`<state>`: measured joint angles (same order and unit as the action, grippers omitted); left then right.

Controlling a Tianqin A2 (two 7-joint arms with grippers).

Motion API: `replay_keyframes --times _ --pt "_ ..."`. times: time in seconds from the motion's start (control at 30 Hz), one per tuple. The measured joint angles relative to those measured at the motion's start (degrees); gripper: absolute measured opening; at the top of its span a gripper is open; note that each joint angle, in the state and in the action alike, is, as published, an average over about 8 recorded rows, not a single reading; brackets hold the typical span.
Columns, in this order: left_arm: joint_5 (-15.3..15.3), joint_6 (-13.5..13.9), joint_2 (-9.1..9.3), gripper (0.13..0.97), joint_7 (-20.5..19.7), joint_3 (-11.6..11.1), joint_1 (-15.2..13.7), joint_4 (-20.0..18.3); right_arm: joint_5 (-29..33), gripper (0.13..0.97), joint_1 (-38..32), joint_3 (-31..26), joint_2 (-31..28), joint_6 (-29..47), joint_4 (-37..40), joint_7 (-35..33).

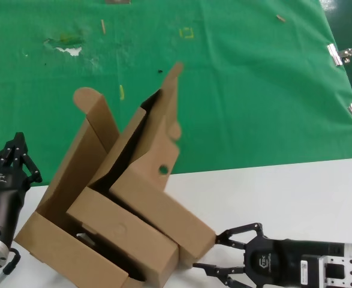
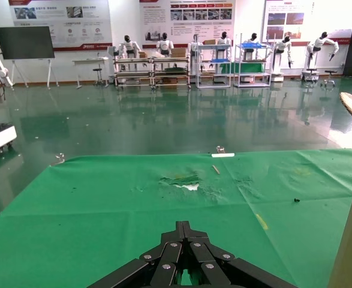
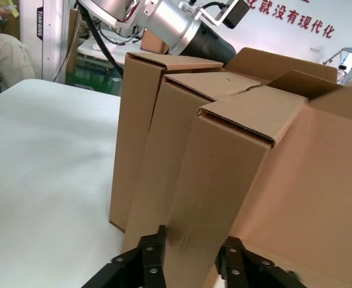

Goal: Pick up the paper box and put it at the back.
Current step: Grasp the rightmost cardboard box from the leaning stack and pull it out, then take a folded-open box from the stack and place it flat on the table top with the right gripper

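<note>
The other boxes press close against the paper box's far side, so my right gripper should reach the paper box and grab its loose end [image 1: 201, 247].
The paper box [image 1: 164, 207] stands on the white table's front left, rightmost of three nested brown boxes. Its lid [image 1: 158, 138] is raised, with a small round hole [image 1: 163, 170] in a tab. My right gripper [image 1: 214, 252] lies low at the box's right end, open. In the right wrist view the gripper [image 3: 193, 249] has a corner of the paper box [image 3: 229, 180] between its fingers. The green sheet at the back [image 1: 253, 90] spreads beyond the boxes. My left gripper [image 1: 14, 157] is left of the boxes, shut and empty, and faces the green sheet [image 2: 104, 198].
A box with a circle outline on its wall [image 1: 120, 228] and a third box [image 1: 68, 246] sit left of the paper box. Metal clips [image 1: 340, 55] hold the sheet's right edge. A yellow square mark [image 1: 187, 33] lies far back. Bare white table [image 1: 283, 192] extends right.
</note>
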<state>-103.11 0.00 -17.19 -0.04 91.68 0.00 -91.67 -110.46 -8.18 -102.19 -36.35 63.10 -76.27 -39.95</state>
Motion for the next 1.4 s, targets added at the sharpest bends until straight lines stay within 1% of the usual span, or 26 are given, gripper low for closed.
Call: replay_keyframes --times 0.2,0.33,0.47,0.6,0.67,0.73,0.83,0.93,1.03,1.1,1.2,1.4 --pt "0.01 0.00 0.00 0.140 0.00 0.00 0.00 0.00 0.17 0.253 1.46 0.27 -0.74 -0.86 -1.60 1.07" --pt "0.01 0.00 0.00 0.140 0.00 0.00 0.00 0.00 0.40 0.253 2.62 0.43 -1.03 -1.98 -2.98 2.14" --pt "0.01 0.00 0.00 0.140 0.00 0.00 0.00 0.00 0.62 0.208 4.21 1.73 -1.70 -4.96 -6.16 4.81" --pt "0.01 0.00 0.00 0.140 0.01 0.00 0.00 0.00 1.42 0.162 5.91 4.38 -3.27 -10.54 -11.36 10.32" --pt "0.01 0.00 0.00 0.140 0.01 0.00 0.00 0.00 2.30 0.159 6.46 5.50 -4.85 -14.24 -14.31 14.23" --pt "0.01 0.00 0.00 0.140 0.01 0.00 0.00 0.00 3.47 0.153 6.60 6.00 -7.30 -18.51 -17.37 18.79" --pt "0.01 0.00 0.00 0.140 0.02 0.00 0.00 0.00 5.91 0.144 5.56 4.52 -12.68 -25.23 -21.55 26.21" --pt "0.01 0.00 0.00 0.140 0.02 0.00 0.00 0.00 10.62 0.138 2.43 0.68 -18.52 -29.72 -24.40 34.21" --pt "0.01 0.00 0.00 0.140 0.02 0.00 0.00 0.00 18.02 0.138 -2.76 -4.34 -22.62 -29.75 -25.72 42.90" --pt "0.01 0.00 0.00 0.140 0.02 0.00 0.00 0.00 24.08 0.138 -7.03 -7.69 -23.80 -27.03 -26.00 49.03" --pt "0.00 0.00 0.00 0.140 0.02 0.00 0.00 0.00 32.94 0.138 -13.50 -12.31 -23.64 -20.83 -26.20 57.89" --pt "0.00 0.00 0.00 0.140 0.02 0.00 0.00 0.00 49.31 0.138 -26.36 -22.90 -19.57 -6.66 -25.42 74.26"
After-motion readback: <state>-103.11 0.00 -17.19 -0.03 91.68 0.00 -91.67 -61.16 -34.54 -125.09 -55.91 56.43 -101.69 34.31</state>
